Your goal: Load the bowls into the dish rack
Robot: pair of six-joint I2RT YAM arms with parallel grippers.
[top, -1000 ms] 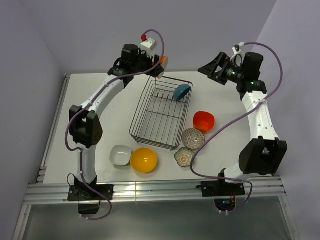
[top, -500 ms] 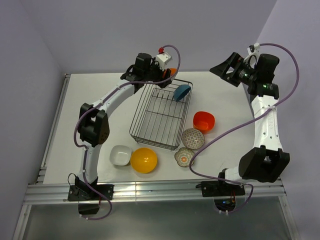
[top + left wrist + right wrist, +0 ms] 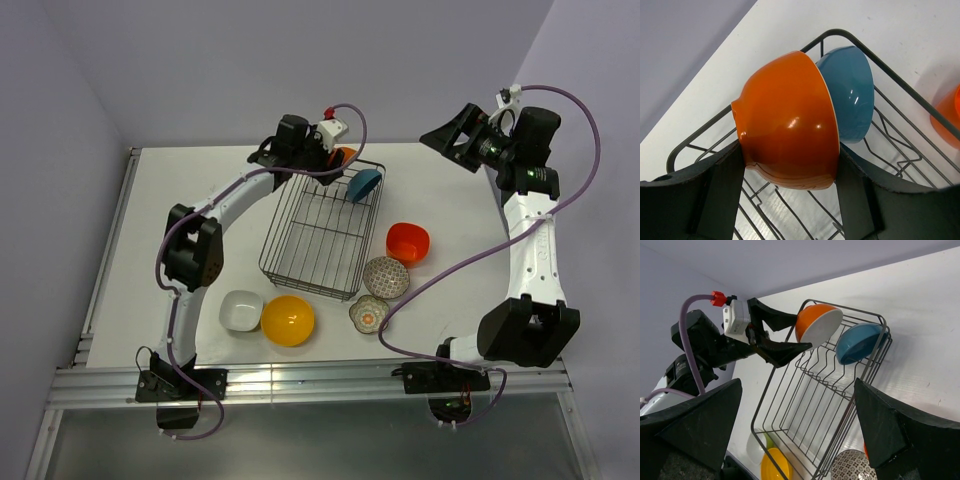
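Observation:
The orange bowl hangs above the wires, inside the rack's far end, and would drop from too high if released now, so my left gripper should lower the bowl about 6 cm first.
My left gripper [image 3: 335, 160] [image 3: 789, 150] is shut on an orange bowl with a white inside [image 3: 346, 155] [image 3: 790, 120] [image 3: 817, 322]. It holds the bowl on edge over the far end of the dark wire dish rack [image 3: 280, 215] [image 3: 900, 83] [image 3: 770, 375]. A blue bowl [image 3: 365, 183] [image 3: 850, 95] [image 3: 860, 342] stands on edge in the rack's far right corner, right beside the held bowl. My right gripper [image 3: 450, 140] [image 3: 799, 382] is open and empty, raised in the air at the back right.
On the table right of the rack are a red-orange bowl [image 3: 408, 242], a grey patterned bowl [image 3: 386, 277] and a small floral bowl [image 3: 369, 314]. A yellow bowl [image 3: 288, 320] and a white bowl [image 3: 241, 310] sit in front of the rack.
My left gripper has carried the orange bowl to the right, from beyond the rack's far left corner to over its far end beside the blue bowl. The right gripper moved right a little.

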